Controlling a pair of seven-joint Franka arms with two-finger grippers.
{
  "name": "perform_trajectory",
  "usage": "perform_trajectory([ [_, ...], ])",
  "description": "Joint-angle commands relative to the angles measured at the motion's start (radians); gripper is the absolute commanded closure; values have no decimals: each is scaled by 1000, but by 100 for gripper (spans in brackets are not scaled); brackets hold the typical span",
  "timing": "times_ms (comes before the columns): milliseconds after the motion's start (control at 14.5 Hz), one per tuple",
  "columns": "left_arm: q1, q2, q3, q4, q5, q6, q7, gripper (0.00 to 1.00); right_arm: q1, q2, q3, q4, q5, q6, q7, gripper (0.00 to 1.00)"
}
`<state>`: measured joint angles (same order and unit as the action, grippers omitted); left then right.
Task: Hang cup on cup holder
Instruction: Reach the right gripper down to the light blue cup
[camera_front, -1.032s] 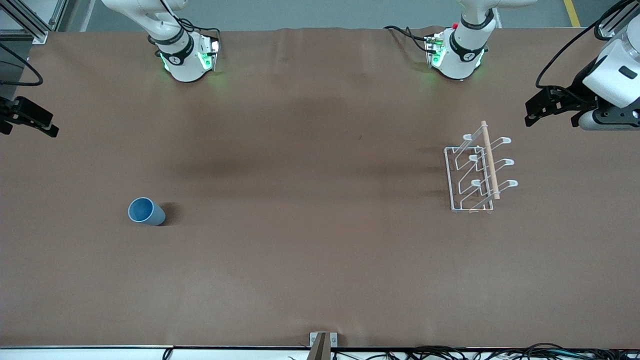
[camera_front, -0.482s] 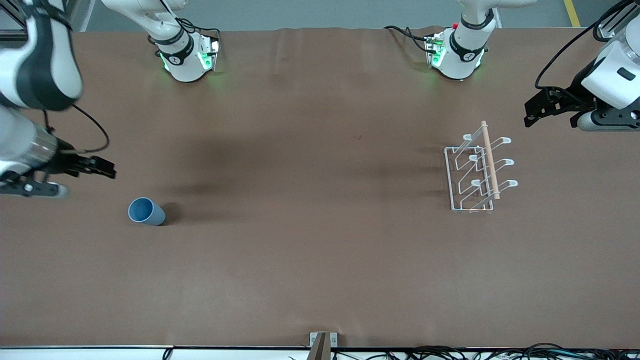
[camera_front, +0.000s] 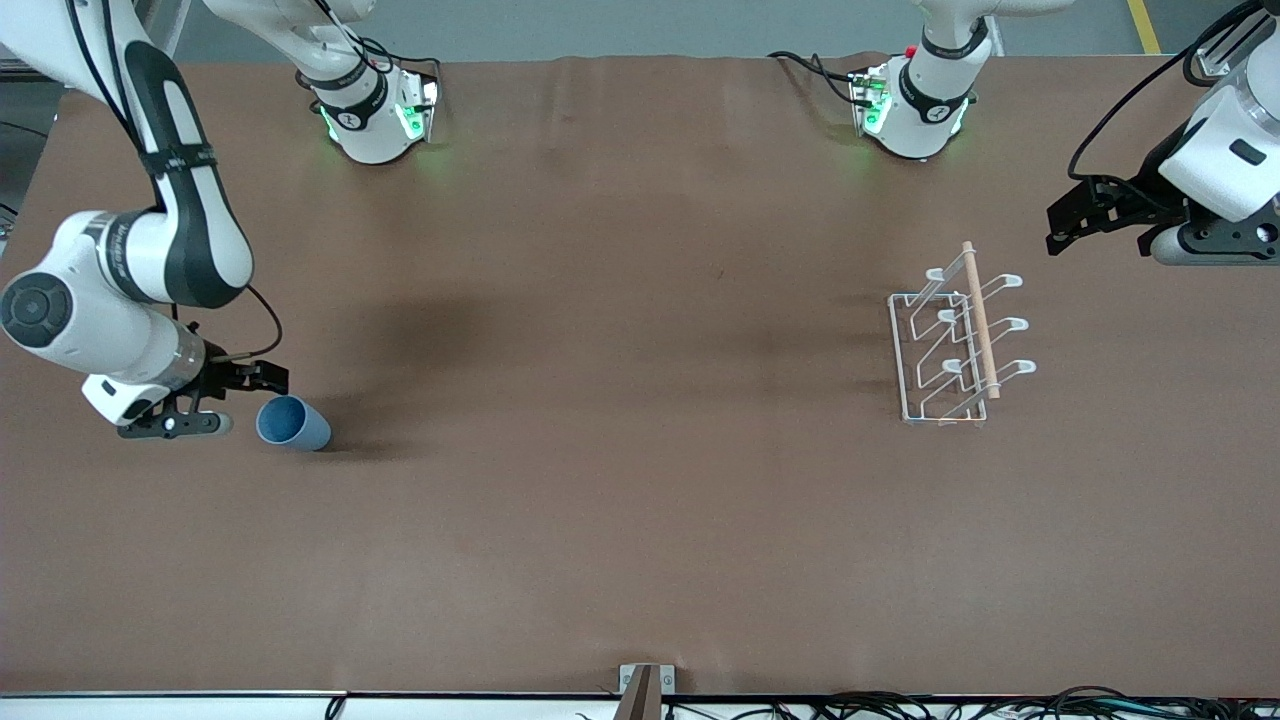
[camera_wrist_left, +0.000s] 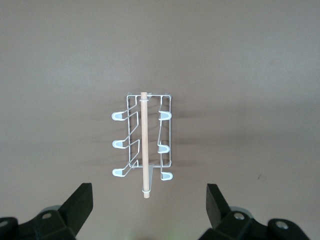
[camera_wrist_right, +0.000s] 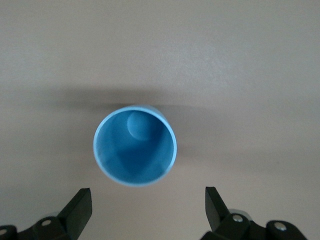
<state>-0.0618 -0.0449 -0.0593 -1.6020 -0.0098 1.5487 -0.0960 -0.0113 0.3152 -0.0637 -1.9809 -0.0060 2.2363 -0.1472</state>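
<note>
My right gripper is to grab the light-blue cup by its open rim (camera_front: 266, 418) next. Then it should hand the cup over to my left gripper.
The light-blue cup (camera_front: 293, 423) sits on the brown table toward the right arm's end. In the right wrist view its open mouth (camera_wrist_right: 135, 152) faces the camera and its inside is empty. My right gripper (camera_front: 262, 380) hovers just beside the cup's rim, open and empty, its fingertips (camera_wrist_right: 80, 205) apart from the cup. The white wire cup holder (camera_front: 955, 345) with its wooden rod stands toward the left arm's end, all prongs bare; it also shows in the left wrist view (camera_wrist_left: 145, 145). My left gripper (camera_front: 1075, 215) is open and empty, held in the air beside the holder.
The brown table cover (camera_front: 640, 480) stretches between the cup and the holder. Both arm bases (camera_front: 375, 115) stand along the table's back edge. Cables run along the front edge (camera_front: 900, 705).
My right arm has swung in from the table's end and come down beside the cup. The left gripper has barely shifted. Cup and holder have not moved.
</note>
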Motion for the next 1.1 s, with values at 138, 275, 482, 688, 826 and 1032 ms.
perform_trajectory([
  [138, -4, -3, -4, -6, 25, 10, -2, 0, -24, 57, 5, 5, -11, 68, -44, 0],
  [275, -6, -1, -4, -6, 25, 10, -2, 0, -33, 77, 7, 4, -9, 88, -58, 0],
  [482, -6, -1, -4, -12, 25, 11, -2, 0, -30, 116, 8, 11, -5, 103, -58, 13],
  [688, -6, -3, -4, -16, 25, 19, -2, 0, -30, 151, 10, 24, 12, 129, -57, 51],
  [826, -7, -3, -4, -18, 25, 24, -2, 0, -26, 159, 12, 39, 23, 125, -55, 87],
  [1032, -7, -1, -5, -18, 25, 24, -2, 0, -27, 157, 21, 57, 64, 115, -58, 100],
])
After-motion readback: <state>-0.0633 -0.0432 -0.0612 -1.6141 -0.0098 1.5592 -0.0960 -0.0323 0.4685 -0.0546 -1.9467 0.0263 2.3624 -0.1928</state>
